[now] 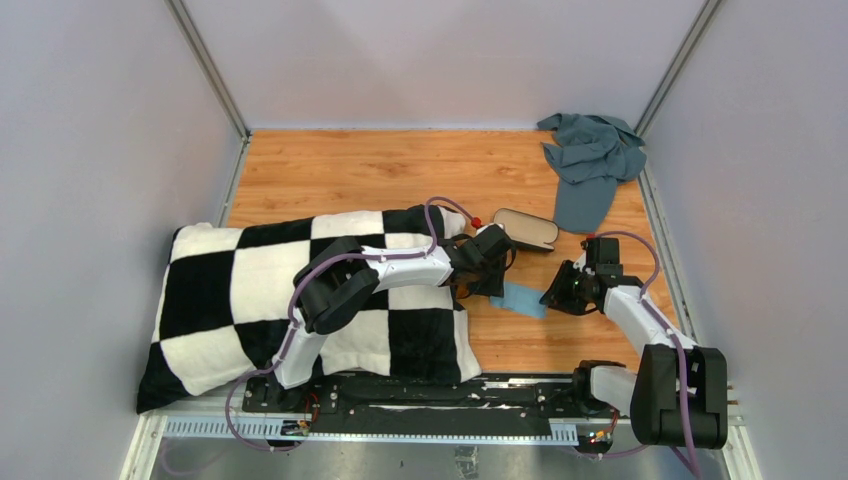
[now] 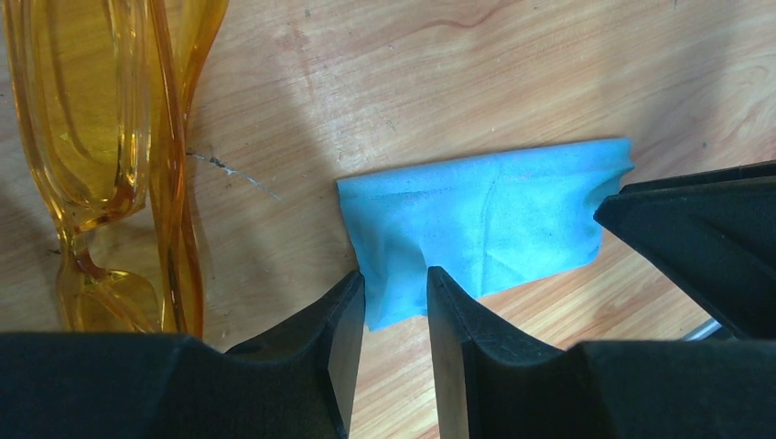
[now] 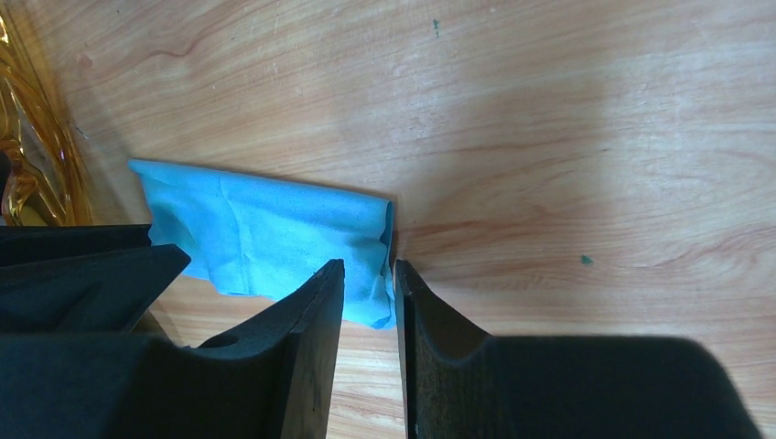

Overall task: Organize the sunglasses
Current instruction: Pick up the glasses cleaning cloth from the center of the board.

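Observation:
The cloth's short edge lies between my right gripper's fingers at the table, so it is now time to close. Closing now would catch the cloth.
The amber-orange sunglasses lie folded on the wooden table at the left of the left wrist view, and a sliver shows in the right wrist view. They are hidden under the left arm in the top view. A light-blue cloth lies flat between both grippers. My left gripper stands a narrow gap apart over the cloth's near-left corner. My right gripper stands a narrow gap apart over the cloth's right edge. Both sets of fingertips are down at the table. Neither holds the sunglasses.
The open black case with beige lining lies just behind the grippers. A black-and-white checkered pillow fills the left side under the left arm. A grey-blue garment is heaped at the back right corner. Walls enclose the table.

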### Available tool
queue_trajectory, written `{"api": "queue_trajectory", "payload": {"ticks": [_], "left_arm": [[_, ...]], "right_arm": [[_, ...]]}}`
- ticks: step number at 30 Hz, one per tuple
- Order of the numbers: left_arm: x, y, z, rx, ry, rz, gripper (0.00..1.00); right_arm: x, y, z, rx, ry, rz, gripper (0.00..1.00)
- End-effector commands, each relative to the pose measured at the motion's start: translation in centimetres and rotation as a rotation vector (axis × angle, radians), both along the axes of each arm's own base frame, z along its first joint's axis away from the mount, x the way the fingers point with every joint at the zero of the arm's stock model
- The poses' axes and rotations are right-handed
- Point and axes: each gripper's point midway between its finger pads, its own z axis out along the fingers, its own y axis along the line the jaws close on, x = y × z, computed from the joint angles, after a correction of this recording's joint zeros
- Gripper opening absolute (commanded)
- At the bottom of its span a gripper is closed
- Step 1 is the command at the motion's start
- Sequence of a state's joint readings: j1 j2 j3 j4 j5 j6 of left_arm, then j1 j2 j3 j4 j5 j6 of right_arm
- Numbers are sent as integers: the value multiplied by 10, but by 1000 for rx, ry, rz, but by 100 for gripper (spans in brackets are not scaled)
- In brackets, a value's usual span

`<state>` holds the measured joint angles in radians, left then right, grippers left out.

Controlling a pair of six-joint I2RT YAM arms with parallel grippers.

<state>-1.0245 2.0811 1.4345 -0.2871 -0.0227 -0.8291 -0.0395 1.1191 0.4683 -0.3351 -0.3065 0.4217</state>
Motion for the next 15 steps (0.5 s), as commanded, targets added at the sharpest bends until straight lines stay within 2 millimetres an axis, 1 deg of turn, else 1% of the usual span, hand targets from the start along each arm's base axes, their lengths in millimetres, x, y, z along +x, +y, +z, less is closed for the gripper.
{"api": "queue_trajectory", "payload": {"ticks": [1,4,6,7,8,13,15], "left_arm": [[1,13,-17,95,-9,5,38],[0,13,-20,98,-3,-1,35],[-2,13,-21,92,4,-3,30],[-2,12,-21,87,6,-3,25],[-3,12,-21,83,9,-4,22],[-5,9,-21,67,18,-13,12],[-6,7,-21,59,24,-17,8]], "right_arm": [[-9,3,-5,-4,30,27,33],[-9,2,-5,-6,30,26,33],[-10,3,-5,-3,32,27,33],[-10,3,-5,-2,34,27,32],[-11,3,-6,-2,34,28,32],[-15,6,-8,6,44,26,32],[-16,6,-9,6,45,27,30]]}}
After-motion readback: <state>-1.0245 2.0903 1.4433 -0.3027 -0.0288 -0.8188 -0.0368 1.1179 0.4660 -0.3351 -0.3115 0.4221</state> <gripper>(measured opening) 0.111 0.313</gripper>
